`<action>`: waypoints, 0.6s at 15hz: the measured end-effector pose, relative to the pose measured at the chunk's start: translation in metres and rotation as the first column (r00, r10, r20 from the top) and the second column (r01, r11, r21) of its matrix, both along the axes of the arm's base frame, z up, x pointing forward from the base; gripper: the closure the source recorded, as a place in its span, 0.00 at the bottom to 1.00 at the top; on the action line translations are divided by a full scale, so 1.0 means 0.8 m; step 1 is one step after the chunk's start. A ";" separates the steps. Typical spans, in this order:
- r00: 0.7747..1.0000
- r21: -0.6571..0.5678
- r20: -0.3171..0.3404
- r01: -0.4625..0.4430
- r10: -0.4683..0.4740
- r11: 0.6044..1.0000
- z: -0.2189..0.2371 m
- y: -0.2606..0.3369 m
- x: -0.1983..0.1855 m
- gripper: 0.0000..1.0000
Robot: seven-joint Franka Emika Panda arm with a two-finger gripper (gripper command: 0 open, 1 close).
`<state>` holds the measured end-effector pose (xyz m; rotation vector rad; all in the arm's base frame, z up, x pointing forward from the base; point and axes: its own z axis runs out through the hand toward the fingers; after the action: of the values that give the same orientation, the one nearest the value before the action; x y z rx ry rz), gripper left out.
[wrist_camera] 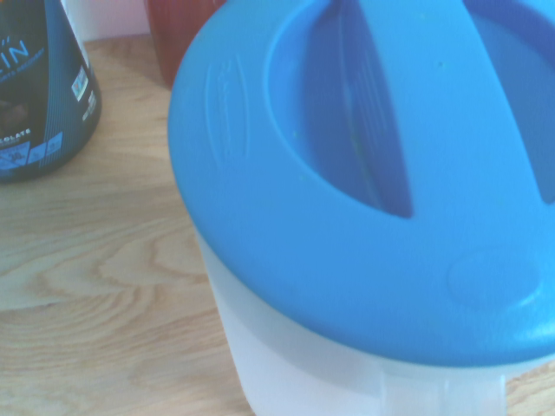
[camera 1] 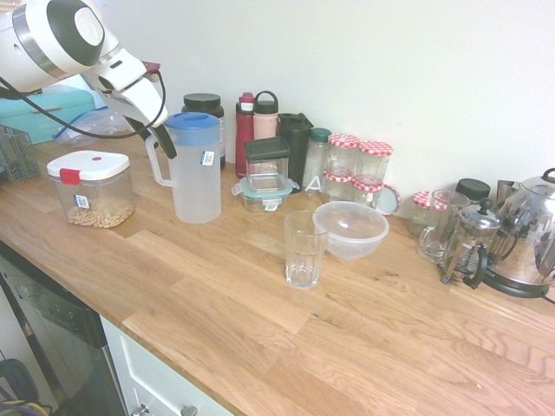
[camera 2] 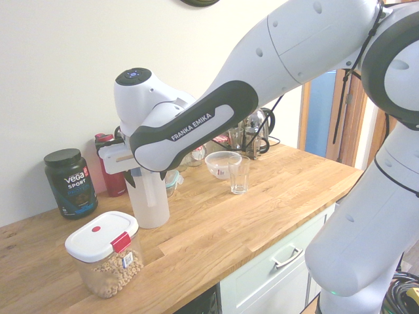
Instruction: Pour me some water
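The pitcher's handle (wrist_camera: pixel 442 397) is beside the blue lid and level with my fingers, so my gripper needs to close on it now.
A translucent pitcher (camera 1: pixel 196 173) with a blue lid (wrist_camera: pixel 373 173) stands upright on the wooden counter (camera 1: pixel 260 329), its handle (camera 1: pixel 156 160) turned toward the arm. My gripper (camera 1: pixel 161 139) is right at the top of that handle, coming down from above. The wrist view looks down at a slant on the lid from close by. An empty clear drinking glass (camera 1: pixel 305 249) stands apart to the pitcher's right, in front of a clear bowl (camera 1: pixel 351 230). The second exterior view shows the pitcher (camera 2: pixel 148 203) below the arm and the glass (camera 2: pixel 239 175) further along the counter.
A lidded box of cereal (camera 1: pixel 91 188) sits left of the pitcher. Behind it along the wall stand a dark tub (camera 1: pixel 208 108), bottles (camera 1: pixel 256 121), stacked containers (camera 1: pixel 265 173) and jars (camera 1: pixel 360 165). A French press (camera 1: pixel 468 243) and a kettle (camera 1: pixel 525 234) are at the far right.
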<state>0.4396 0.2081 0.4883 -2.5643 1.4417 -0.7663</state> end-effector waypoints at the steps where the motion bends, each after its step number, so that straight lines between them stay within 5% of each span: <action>1: 1.000 -0.001 0.000 0.000 0.000 1.000 -0.001 0.001 0.001 1.00; 9: 1.000 0.015 -0.002 -0.003 0.003 1.000 -0.007 0.008 0.004 1.00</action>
<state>0.4428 0.2146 0.4830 -2.5571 1.4378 -0.7495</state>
